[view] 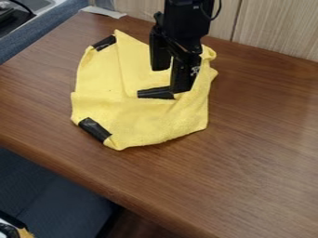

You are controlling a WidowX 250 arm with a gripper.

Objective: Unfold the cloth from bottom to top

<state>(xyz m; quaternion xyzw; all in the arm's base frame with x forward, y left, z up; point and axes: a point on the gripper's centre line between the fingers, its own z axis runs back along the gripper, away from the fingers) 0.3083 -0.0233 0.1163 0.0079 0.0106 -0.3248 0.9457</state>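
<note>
I should next use my gripper to grab the yellow cloth by its folded-over corner with black tape, so that I can unfold the cloth [140, 118] from bottom to top.
The black gripper [170, 80] hangs over the right-hand part of the yellow cloth [140, 118], open, with yellow showing between its fingers. Its right fingertip is beside a strip of black tape [154, 93] on the cloth; whether it touches the fabric I cannot tell. The cloth lies partly folded and creased, one layer over another, with a bunched edge behind the gripper on the right. More black tape [94, 129] marks its lower left corner, and another piece [103, 42] is at the upper left.
The brown wooden table [261, 153] extends to the right and in front of the cloth, its front edge running diagonally at the lower left. A pale wood-grain panel [273, 28] stands behind. At the upper left are a blue edge and part of a pale surface with a black object on it.
</note>
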